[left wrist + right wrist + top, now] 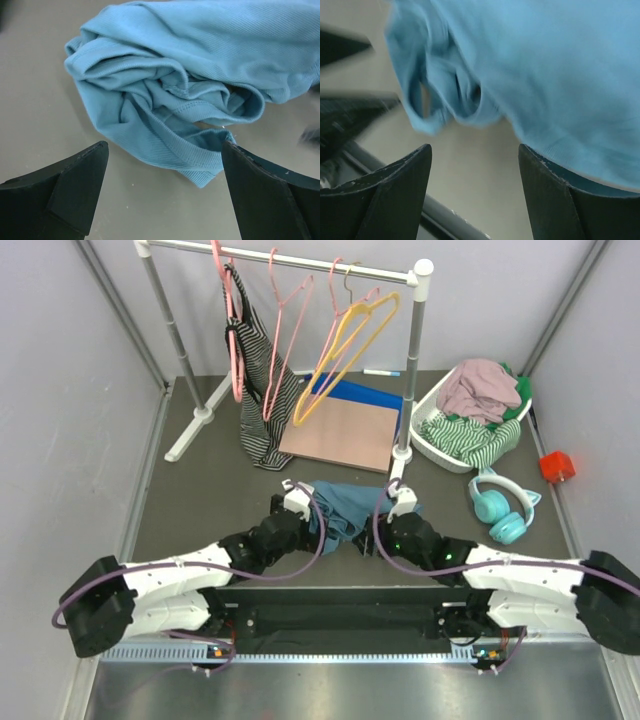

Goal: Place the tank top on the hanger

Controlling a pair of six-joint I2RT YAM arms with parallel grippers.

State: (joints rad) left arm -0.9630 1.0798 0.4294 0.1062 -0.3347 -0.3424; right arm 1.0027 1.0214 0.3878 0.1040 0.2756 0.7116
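Note:
The tank top is crumpled, so my left gripper should next grab the tank top by its near hemmed edge [187, 156] to spread it for the hanger.
The teal-blue tank top [345, 506] lies crumpled on the grey table between my two grippers. The left wrist view shows its folds and a hemmed edge [190, 100] just ahead of my open left gripper [165, 150], whose right finger touches the hem. My right gripper [475, 152] is open and empty, with the tank top [535, 65] right above its tips. In the top view the left gripper [300, 502] and right gripper [392, 508] flank the cloth. The yellow-orange hanger [345, 355] hangs on the white rack at the back.
The rack [290, 260] also holds pink hangers [285, 330] and a black-and-white striped garment [258, 390]. A brown board [340, 433] lies under it. A white basket [430, 440] of clothes, teal headphones [497, 508] and a red block [556, 466] stand at the right.

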